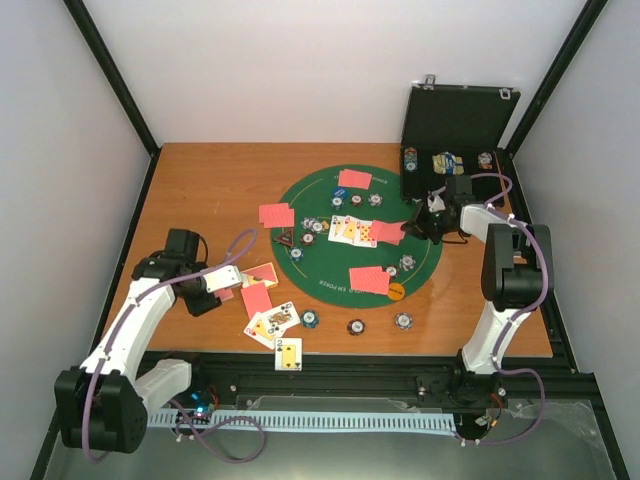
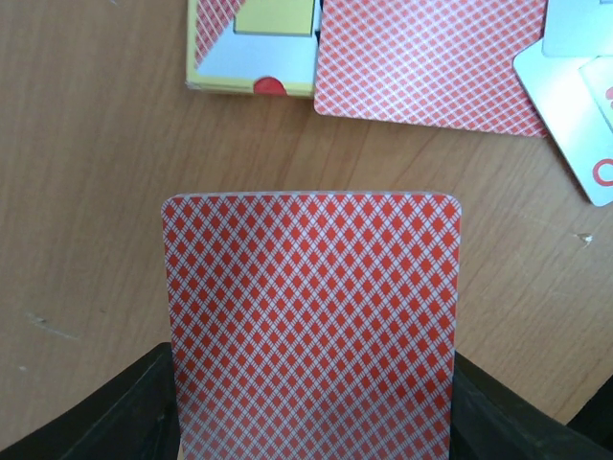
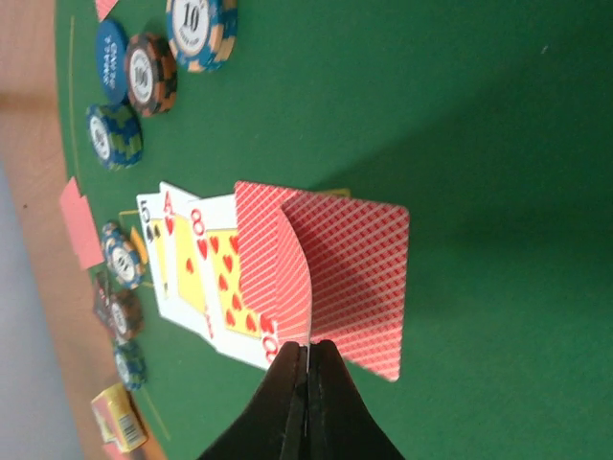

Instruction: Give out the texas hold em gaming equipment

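My left gripper should lower the deck of cards about 7 cm and move it about 2 cm outward next. The deck hangs above the table and would fall loose if I opened now.
My left gripper [image 1: 228,283] [image 2: 311,407] is shut on a deck of red-backed playing cards [image 2: 311,326], gripped by its side edges above the wooden table at the left. My right gripper [image 1: 422,214] [image 3: 306,355] is shut on the edge of another red-backed card [image 3: 278,268], which bends upward over the green round mat [image 1: 420,265]. A further red-backed card [image 3: 359,278] lies flat just behind it. Beside them lie face-up cards [image 3: 192,259] [image 1: 350,232]. Poker chips [image 3: 196,29] [image 1: 403,320], a blue disc [image 3: 110,57], an orange disc [image 1: 396,292] and a dark triangle [image 1: 287,240] sit on and around the mat.
Red-backed cards lie on the mat [image 1: 355,179] [image 1: 369,280] and off its left edge [image 1: 277,214] [image 2: 431,67]. A yellow card box [image 2: 251,48] [image 1: 262,273] lies ahead of the left gripper. Face-up cards [image 1: 272,320] [image 1: 288,352] lie near the front. The open black case [image 1: 455,120] stands back right.
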